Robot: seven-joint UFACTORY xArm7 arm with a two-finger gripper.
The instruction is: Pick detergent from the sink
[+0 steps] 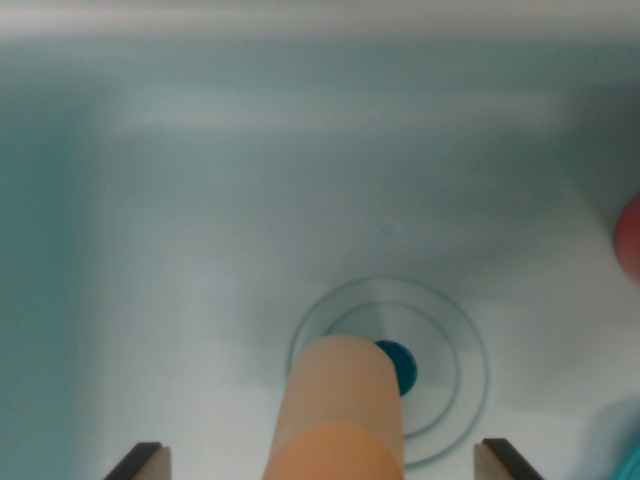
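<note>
The bottle should next be grabbed by its cylindrical body (335,415) with my gripper, to pick the orange detergent bottle from the sink (200,250).
The detergent (340,400) is a pale orange cylinder rising from the bottom middle of the wrist view, its top end over the drain ring. My gripper (322,462) is open. Its two fingertips (143,460) show only as dark-edged corners at the bottom edge, one on each side of the bottle. A clear gap separates each fingertip from the bottle, so nothing is gripped. The lower part of the bottle is cut off by the frame.
The pale blue-white sink floor (250,220) fills the view, its back wall along the top. The round drain (400,365) has a blue centre just right of the bottle. A red object (630,238) pokes in at the right edge, a teal one (625,450) at bottom right.
</note>
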